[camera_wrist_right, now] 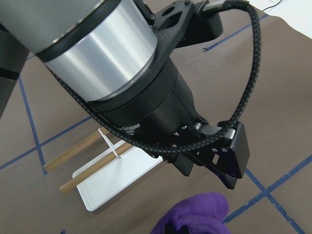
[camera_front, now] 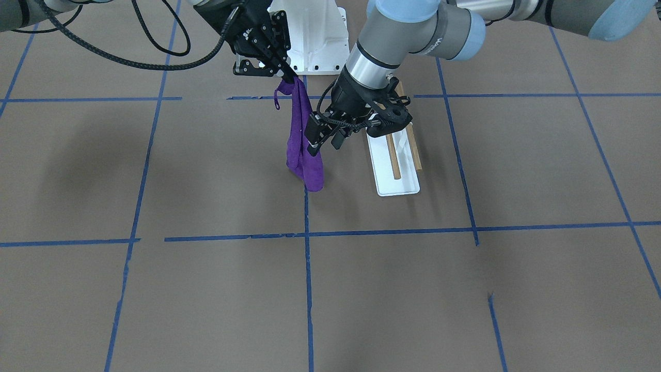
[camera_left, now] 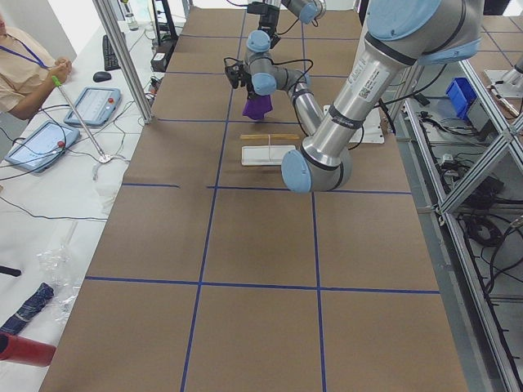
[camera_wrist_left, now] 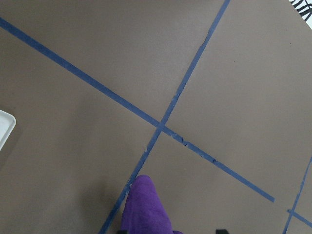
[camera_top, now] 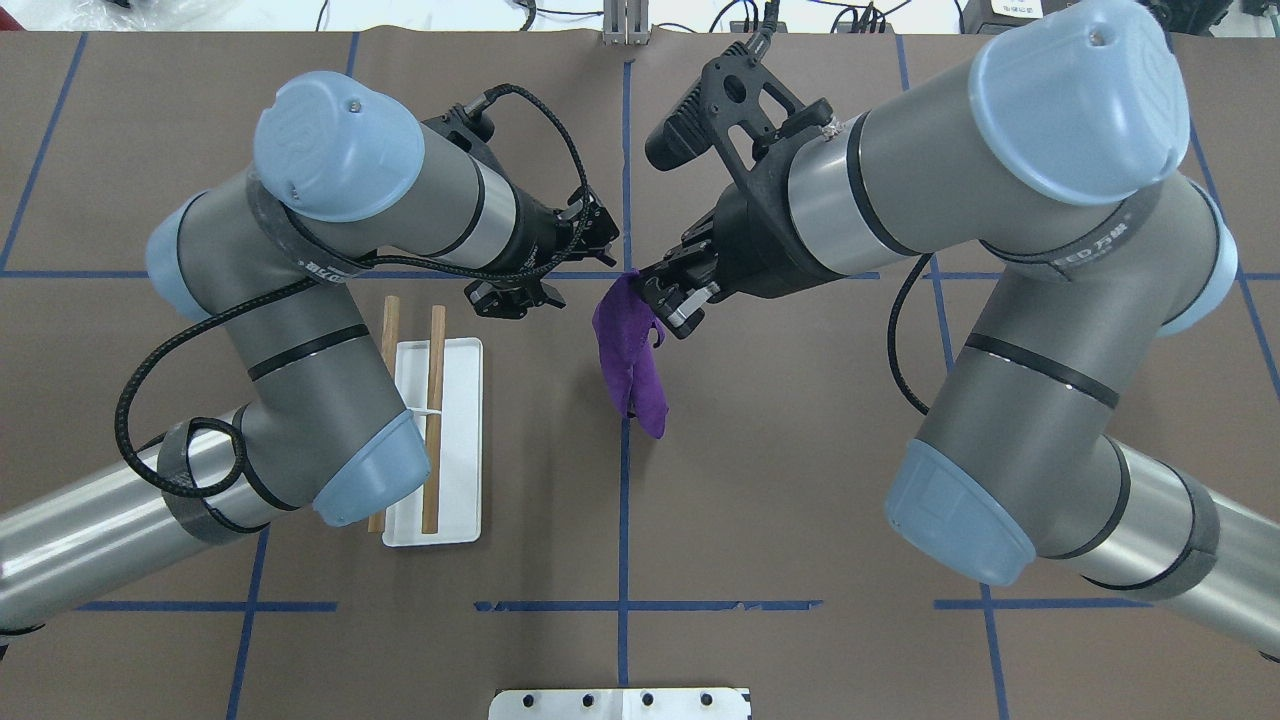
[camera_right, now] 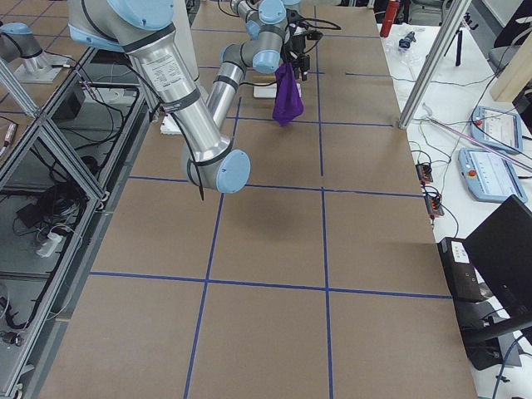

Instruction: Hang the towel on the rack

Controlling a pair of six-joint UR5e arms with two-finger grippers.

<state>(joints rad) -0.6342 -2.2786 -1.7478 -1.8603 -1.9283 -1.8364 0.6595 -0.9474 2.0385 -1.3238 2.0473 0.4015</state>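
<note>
I will next grab the purple towel by its hanging edge (camera_front: 317,162) (camera_wrist_left: 146,222) with my left gripper. Then I can drape it over the rack's wooden dowels.
A purple towel (camera_front: 299,134) hangs limp from my right gripper (camera_front: 286,77), which is shut on its top corner above the table. It also shows in the overhead view (camera_top: 630,350). My left gripper (camera_front: 324,147) is open, level with the hanging towel's middle and right beside it. In the left wrist view only the towel's lower end (camera_wrist_left: 146,207) shows. The rack (camera_front: 395,175), a white tray with two wooden dowels (camera_front: 396,163), stands just behind my left wrist. It also shows in the overhead view (camera_top: 455,440) and the right wrist view (camera_wrist_right: 117,170).
A large white metal pedestal base (camera_front: 315,41) stands at the robot's side of the table. Blue tape lines (camera_front: 307,268) cross the brown table cover. An operator (camera_left: 24,69) sits at a side desk alongside the table.
</note>
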